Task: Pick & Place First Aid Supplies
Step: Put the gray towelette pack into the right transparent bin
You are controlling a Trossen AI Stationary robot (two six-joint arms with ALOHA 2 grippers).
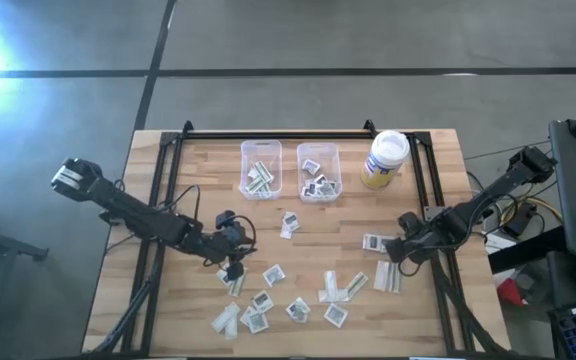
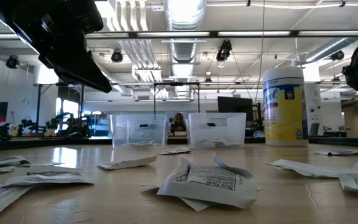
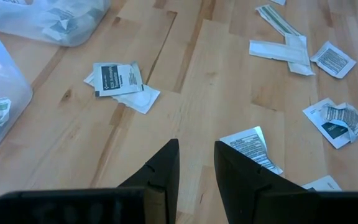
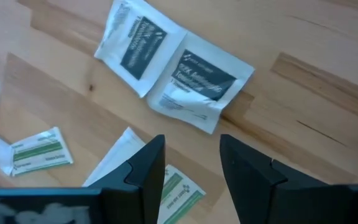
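I need to lower my right gripper about 3 cm toward the square packets before closing on one of them, as the right wrist view shows bare wood between its fingers and the packets.
First aid supplies lie loose on the wooden table (image 1: 178, 175): square white packets with dark print and long pale strips, most in a scatter (image 1: 288, 295) near the front. My left gripper (image 1: 230, 250) hovers open over the scatter's left end, nothing between its fingers (image 3: 196, 158); a printed packet (image 3: 252, 144) lies just beyond them. My right gripper (image 1: 400, 250) stands open, pointing steeply down over two square packets (image 4: 201, 84) (image 4: 135, 43) lying side by side, with green-striped strips (image 4: 39, 149) close by. It touches none of them.
Two clear bins (image 1: 261, 168) (image 1: 319, 170) stand at the back centre, each with some packets inside. A white-lidded yellow jar (image 1: 385, 158) stands to their right. A black frame (image 1: 268, 133) runs along the table's far edge and sides. A small pair of overlapping packets lies between bins and scatter.
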